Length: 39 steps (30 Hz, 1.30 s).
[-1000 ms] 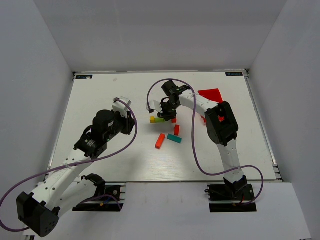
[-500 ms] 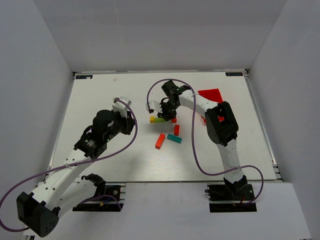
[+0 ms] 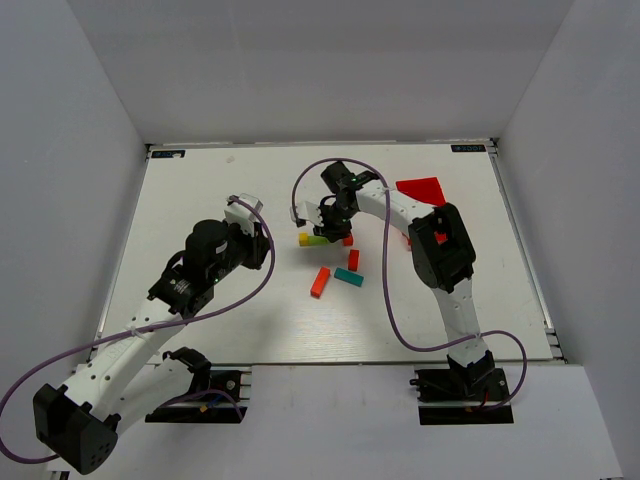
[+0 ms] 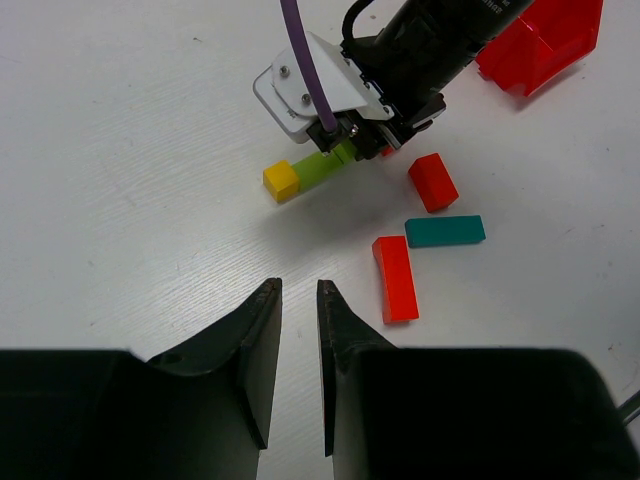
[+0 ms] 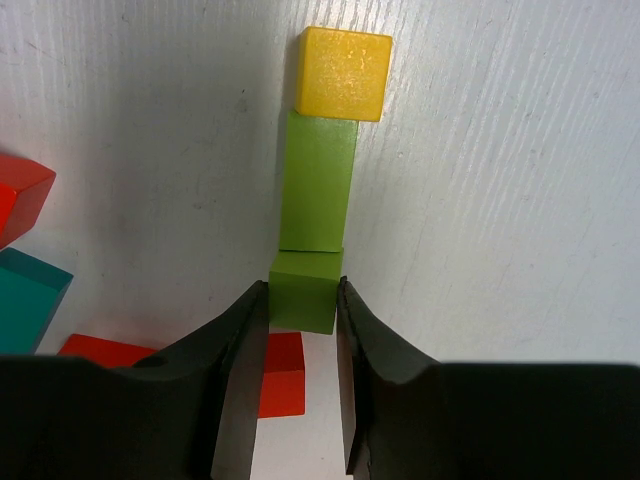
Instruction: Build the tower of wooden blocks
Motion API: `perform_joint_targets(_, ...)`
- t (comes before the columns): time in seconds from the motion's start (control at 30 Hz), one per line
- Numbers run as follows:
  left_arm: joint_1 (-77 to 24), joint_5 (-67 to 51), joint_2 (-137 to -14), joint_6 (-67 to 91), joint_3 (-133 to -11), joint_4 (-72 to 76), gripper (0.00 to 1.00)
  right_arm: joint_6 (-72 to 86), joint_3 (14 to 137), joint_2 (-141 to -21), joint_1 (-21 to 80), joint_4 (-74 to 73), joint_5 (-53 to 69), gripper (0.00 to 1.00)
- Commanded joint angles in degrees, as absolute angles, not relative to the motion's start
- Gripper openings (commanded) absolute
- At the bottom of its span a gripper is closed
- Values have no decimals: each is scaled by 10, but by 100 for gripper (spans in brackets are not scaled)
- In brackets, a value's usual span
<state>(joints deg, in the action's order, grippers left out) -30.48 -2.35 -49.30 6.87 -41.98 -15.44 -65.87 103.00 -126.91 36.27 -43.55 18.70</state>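
The green cube (image 5: 304, 290) sits in line against the longer green block's end and would rest there, so it is now time for my right gripper to release it.
A row of joined blocks lies flat on the table: a yellow cube (image 5: 345, 59), a longer green block (image 5: 320, 180) and a green cube (image 5: 304, 290). My right gripper (image 5: 300, 285) is shut on the green cube at the row's end, a finger touching each side. A red cube (image 5: 280, 372) lies just below it. In the top view the right gripper (image 3: 334, 222) hangs over the row (image 3: 313, 239). My left gripper (image 4: 298, 285) is empty, its jaws nearly together, and hovers near the row (image 4: 300, 175). In the top view it (image 3: 266, 242) is to the row's left.
A loose red block (image 3: 353, 260), a teal bar (image 3: 348, 277) and an orange bar (image 3: 319, 282) lie just in front of the row. A red plastic bin (image 3: 420, 190) stands at the back right. The right arm's purple cable loops above the blocks.
The right wrist has shifted very slightly to the left over the row. The blocks and the left arm have not visibly moved.
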Motion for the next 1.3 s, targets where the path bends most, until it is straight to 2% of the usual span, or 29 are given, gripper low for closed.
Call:
perform_joint_targets(0.0,-301,-21,-483,65,-425,-156,32,-647,1048,-1282,367,-449,187,16)
perform_joint_targets(0.1,-301,-21,-483,65,-425,-156,32,-647,1047,-1282,370,-450,186,19)
perform_joint_targets(0.2,-301,-21,-483,65,-425,-156,32,-647,1048,-1284,368,-450,185,28)
perform_joint_targets(0.37,-301,-21,-483,65,-425,-156,32,-647,1048,-1286,367,-449,184,31)
perform_joint_targets(0.43,-301,-21,-483,65,-425,-156,32,-646,1048,-1286,370,-449,184,37)
perform_joint_targets(0.63,-301,-21,-483,65,-425,-156,32,-646,1046,-1286,370,-448,185,39)
perform_joint_targets(0.73,-301,-21,-483,65,-425,-156,32,-648,1045,-1286,368,-448,186,43)
perform_joint_targets(0.8,-301,-21,-483,65,-425,-156,32,-649,1043,-1286,369,-448,187,51)
perform_joint_targets(0.87,-301,-21,-483,65,-425,-156,32,-648,1042,-1287,369,-447,185,51)
perform_joint_targets(1.0,-301,-21,-483,65,-425,-156,32,-648,1043,-1284,370,-446,186,58)
perform_joint_targets(1.03,-301,-21,-483,65,-425,-156,32,-647,1042,-1286,369,-444,185,67)
perform_joint_targets(1.1,-301,-21,-483,65,-425,-156,32,-648,1040,-1284,368,-444,186,77)
perform_joint_targets(1.13,-301,-21,-483,65,-425,-156,32,-646,1040,-1283,369,-439,185,90)
perform_joint_targets(1.27,-301,-21,-483,65,-425,-156,32,-644,1032,-1278,370,-427,184,90)
